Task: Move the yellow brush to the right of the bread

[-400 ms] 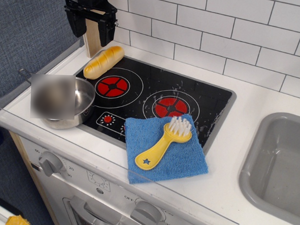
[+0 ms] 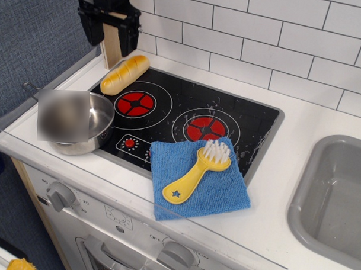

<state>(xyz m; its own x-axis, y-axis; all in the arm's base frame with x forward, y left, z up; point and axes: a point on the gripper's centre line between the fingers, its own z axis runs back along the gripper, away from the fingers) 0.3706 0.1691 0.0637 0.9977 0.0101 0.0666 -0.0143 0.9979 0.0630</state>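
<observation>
My gripper grabs the yellow brush by its bristle end (image 2: pixel 216 155) next, to set the brush beside the bread (image 2: pixel 124 74).
The yellow brush (image 2: pixel 197 172) lies on a blue cloth (image 2: pixel 198 179) at the front of the black toy stove top (image 2: pixel 169 108). Its white bristles point to the back right and its blue-star handle end to the front left. The bread (image 2: pixel 124 74), a golden-tan loaf, lies at the stove's back left corner. My black gripper (image 2: pixel 109 33) hangs open and empty above the back left corner, just behind and left of the bread, far from the brush.
A steel pot (image 2: pixel 86 129), partly blurred, sits on the front left of the stove. A grey sink (image 2: pixel 335 194) is at the right. White tiles form the back wall. A wooden post (image 2: pixel 112 47) stands behind the gripper. Stove knobs line the front panel.
The gripper has shifted very slightly down. Nothing else has moved.
</observation>
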